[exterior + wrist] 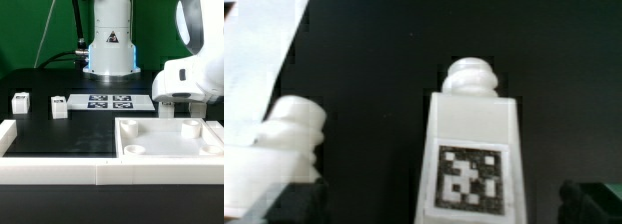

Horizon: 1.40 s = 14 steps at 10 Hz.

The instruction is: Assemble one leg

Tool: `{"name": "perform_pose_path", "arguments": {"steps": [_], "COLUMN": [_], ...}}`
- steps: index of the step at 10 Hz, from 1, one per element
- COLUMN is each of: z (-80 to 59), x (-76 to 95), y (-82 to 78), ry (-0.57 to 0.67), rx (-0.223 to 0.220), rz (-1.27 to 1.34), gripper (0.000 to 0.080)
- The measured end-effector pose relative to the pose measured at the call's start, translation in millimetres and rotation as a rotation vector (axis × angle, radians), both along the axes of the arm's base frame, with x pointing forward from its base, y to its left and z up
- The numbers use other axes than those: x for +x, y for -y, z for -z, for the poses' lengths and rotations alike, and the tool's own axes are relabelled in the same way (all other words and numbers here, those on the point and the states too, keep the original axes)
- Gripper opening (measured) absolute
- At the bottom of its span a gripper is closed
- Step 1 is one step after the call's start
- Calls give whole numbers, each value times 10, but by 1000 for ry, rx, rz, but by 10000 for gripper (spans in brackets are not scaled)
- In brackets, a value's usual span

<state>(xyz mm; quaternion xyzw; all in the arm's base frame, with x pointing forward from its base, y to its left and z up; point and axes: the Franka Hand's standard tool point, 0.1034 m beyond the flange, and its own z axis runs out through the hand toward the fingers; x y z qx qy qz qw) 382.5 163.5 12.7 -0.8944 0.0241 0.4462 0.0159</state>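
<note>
The tagged white leg [197, 109] [470, 165] has my gripper's fingers reaching down on either side of it, level with its upper part, so my gripper needs to close on it.
In the wrist view a white leg [471, 140] with a black-and-white tag lies on the black table, its rounded peg end pointing away from the camera. My gripper [445, 208] is open, with one dark fingertip [288, 204] on each side of this leg and a gap between each and the leg. A second white leg [288, 140] lies close beside it, outside the jaws. In the exterior view my gripper [178, 107] hangs low just behind the tray's far wall, and a white leg [190, 125] shows below it.
The big white tray [168, 152] with corner holes stands at the exterior view's front right. Two more legs [20, 101] [58, 106] lie flat at the left. The marker board [106, 101] lies mid-table before the robot base [110, 50]. A white edge [249, 70] borders the wrist view.
</note>
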Motion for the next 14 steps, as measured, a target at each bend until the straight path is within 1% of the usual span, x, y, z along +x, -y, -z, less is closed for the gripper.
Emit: {"name": "perform_pose_path", "arguments": {"steps": [2, 4, 6, 7, 8, 12, 13, 14], "z": [34, 37, 37, 37, 37, 37, 15, -84], "x": [-50, -55, -55, -55, -55, -55, -43, 12], "y": [-33, -42, -41, -42, -42, -41, -28, 10], "ry": [-8, -8, -8, -8, -8, -8, -7, 3], "rx": [-3, -5, -4, -4, -4, -4, 5, 15], "rz": [-8, -9, -9, -9, -9, -9, -14, -15], "gripper": [649, 649, 392, 392, 287, 287, 287, 287]}}
